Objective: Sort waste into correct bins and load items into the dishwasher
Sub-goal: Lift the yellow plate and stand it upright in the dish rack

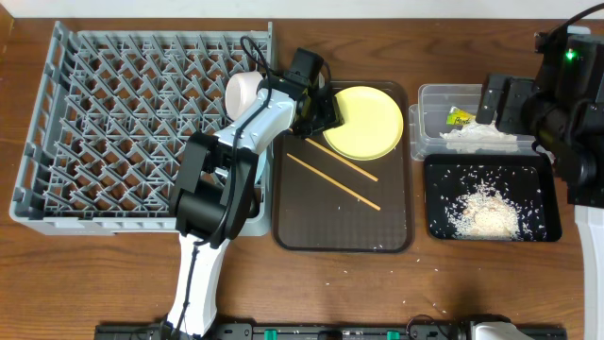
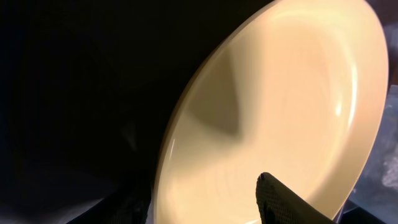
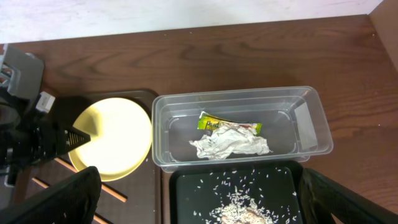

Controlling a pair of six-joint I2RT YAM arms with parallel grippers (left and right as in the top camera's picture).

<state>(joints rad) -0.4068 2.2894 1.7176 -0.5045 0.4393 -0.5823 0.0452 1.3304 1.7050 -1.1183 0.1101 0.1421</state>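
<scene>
My left gripper is going to grab the yellow plate by its rim nearest the dish rack (image 2: pixel 160 188) next. The rest of the plate will stay free to load upright there.
The round yellow plate (image 1: pixel 373 123) lies at the back of the dark brown serving tray (image 1: pixel 311 227), and it also shows in the left wrist view (image 2: pixel 292 93) and the right wrist view (image 3: pixel 118 134). My left gripper (image 1: pixel 326 109) is open, and its fingers (image 2: pixel 205 202) straddle the plate's left rim, one over the plate and one outside it. Two wooden chopsticks (image 1: pixel 340 175) lie on the tray in front of the plate. My right gripper (image 3: pixel 199 199) is open and empty above the clear tub, and the black tray (image 1: pixel 444 222) holds rice (image 1: pixel 486 208). The clear tub (image 3: pixel 311 124) holds the wrapper (image 3: pixel 214 122) and crumpled paper (image 3: pixel 230 146).
The grey dish rack (image 1: pixel 94 132) fills the left side. A white round vessel (image 1: pixel 243 92), a cup or a bowl, sits at its right edge under my left arm. A few rice grains lie on the table in front of the trays. The blue bowl is partly in view in the rack, beneath my left arm.
</scene>
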